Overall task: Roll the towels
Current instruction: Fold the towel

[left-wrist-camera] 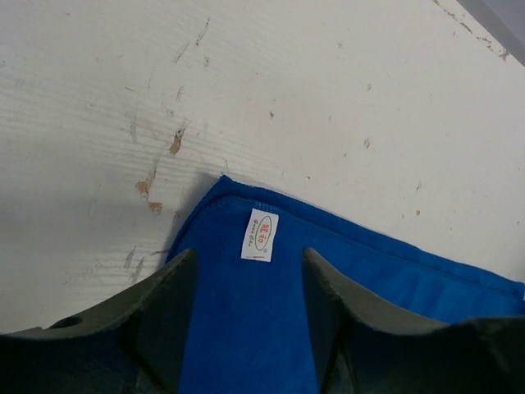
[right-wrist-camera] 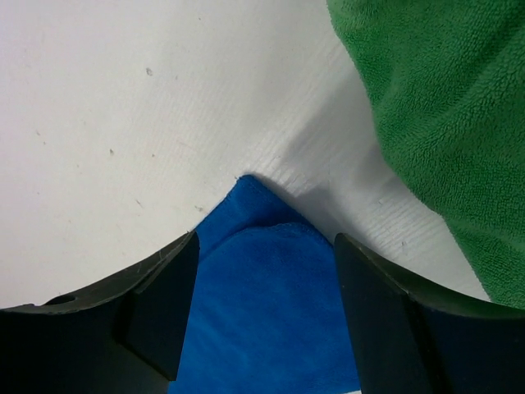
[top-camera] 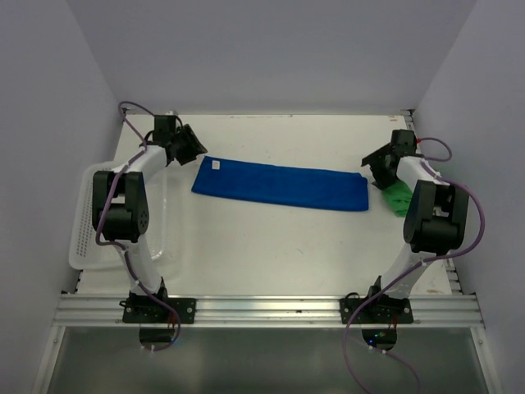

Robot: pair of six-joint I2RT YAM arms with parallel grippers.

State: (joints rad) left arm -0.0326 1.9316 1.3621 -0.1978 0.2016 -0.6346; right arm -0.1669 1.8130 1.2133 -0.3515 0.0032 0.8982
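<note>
I need to grab the blue towel (top-camera: 279,185) next with my right gripper, by the towel's short edge beside the green towel, to fold it toward its white label for rolling.
The royal blue towel (top-camera: 279,185) lies flat on the white table as a long folded strip running left to right. My left gripper (top-camera: 190,148) hovers open over its left end. In the left wrist view the open gripper (left-wrist-camera: 248,258) straddles the blue towel (left-wrist-camera: 246,328) just below the white label (left-wrist-camera: 261,235), gripping nothing. My right gripper (top-camera: 376,168) stands open over the strip's right end. In the right wrist view the gripper (right-wrist-camera: 265,242) frames a folded corner of the blue towel (right-wrist-camera: 262,312). The green towel (right-wrist-camera: 435,107) lies bunched just right of it, partly behind the right arm (top-camera: 399,197).
A white mesh basket (top-camera: 86,222) sits at the table's left edge beside the left arm. White walls close in the table at the back and both sides. The table surface (left-wrist-camera: 164,123) shows small scuffs and brown marks.
</note>
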